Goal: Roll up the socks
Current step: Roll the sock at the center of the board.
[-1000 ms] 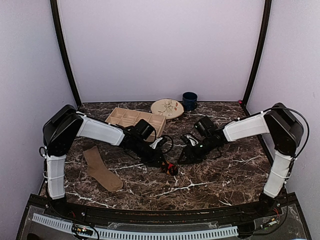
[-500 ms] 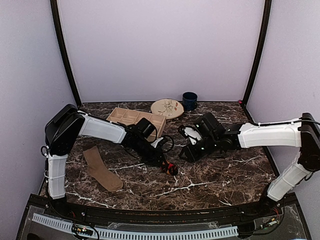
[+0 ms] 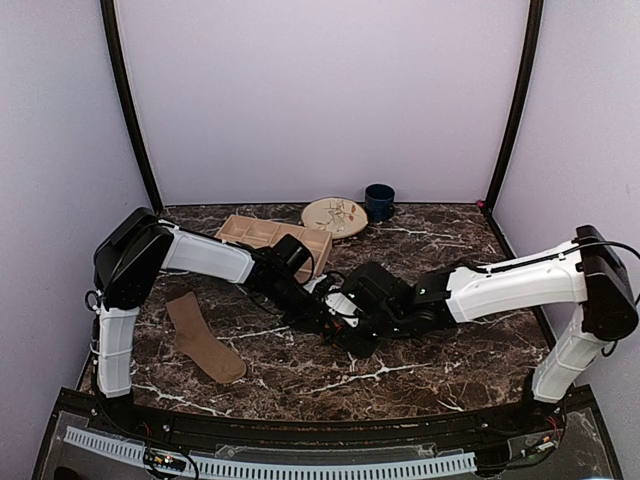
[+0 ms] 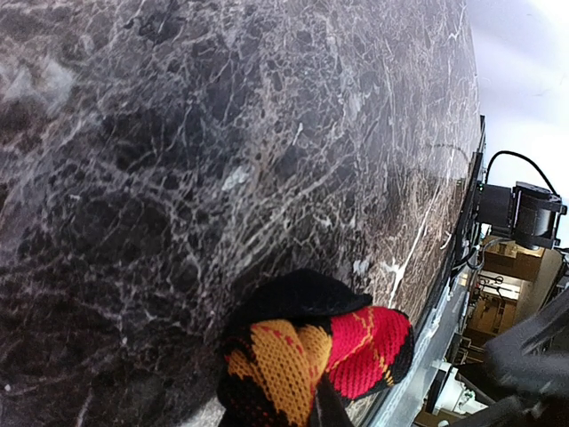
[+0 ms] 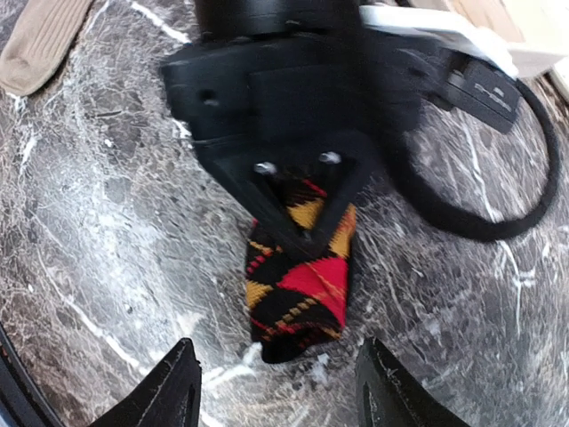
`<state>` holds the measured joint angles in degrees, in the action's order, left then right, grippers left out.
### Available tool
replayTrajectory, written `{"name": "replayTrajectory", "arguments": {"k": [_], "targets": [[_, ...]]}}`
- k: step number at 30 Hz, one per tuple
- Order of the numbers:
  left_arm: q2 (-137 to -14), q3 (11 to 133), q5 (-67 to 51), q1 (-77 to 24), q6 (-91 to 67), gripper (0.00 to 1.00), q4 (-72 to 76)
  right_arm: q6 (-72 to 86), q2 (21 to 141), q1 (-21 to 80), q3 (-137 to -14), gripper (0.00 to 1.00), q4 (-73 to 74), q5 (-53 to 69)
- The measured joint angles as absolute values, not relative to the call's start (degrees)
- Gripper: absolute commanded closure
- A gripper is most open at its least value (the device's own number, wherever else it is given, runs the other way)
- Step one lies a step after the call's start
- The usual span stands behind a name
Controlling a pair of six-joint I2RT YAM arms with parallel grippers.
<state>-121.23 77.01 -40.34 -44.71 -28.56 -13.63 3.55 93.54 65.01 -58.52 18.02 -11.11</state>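
Observation:
The bunched black sock has a loose end that my right gripper needs to pinch next, so my left gripper can let go of the sock for placing it on the tray.
The black sock with red and orange diamonds (image 5: 298, 280) is bunched and hangs down to the marble from my left gripper (image 5: 302, 233), which is shut on its upper part. From the left wrist view the sock (image 4: 356, 347) fills the lower middle, with my left gripper (image 4: 307, 405) pinching it. My right gripper (image 5: 280, 391) is open just in front of the sock's free end, one finger on each side, not touching it. In the top view both grippers meet at the table's middle, left gripper (image 3: 330, 322) and right gripper (image 3: 355, 338). The tan sock (image 3: 203, 338) lies flat at the left.
A tan compartment tray (image 3: 270, 238), a patterned plate (image 3: 335, 216) and a dark blue cup (image 3: 379, 202) stand at the back. A black cable loop (image 5: 524, 178) hangs off the left wrist. The table's front edge (image 4: 444, 294) runs close to the sock.
My right arm has swung left across the table to the patterned sock, and its jaws have widened. The left gripper has kept its hold in the same place.

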Motion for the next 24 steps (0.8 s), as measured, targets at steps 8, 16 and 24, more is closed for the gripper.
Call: {"name": "replayTrajectory", "arguments": {"k": [8, 16, 24], "targets": [[-121.4, 77.2, -41.2, -44.5, -27.6, 1.00, -14.7, 0.5, 100.0, 67.5, -62.1, 0.41, 18.3, -14.9], [-121.5, 77.2, -42.1, -44.5, -27.2, 1.00, -15.0, -0.9, 103.4, 67.6, -63.7, 0.41, 18.7, -17.0], [-121.7, 77.2, -42.8, -44.4, -27.0, 1.00, -15.2, -1.5, 106.1, 67.7, -64.2, 0.42, 18.7, -18.0]]}}
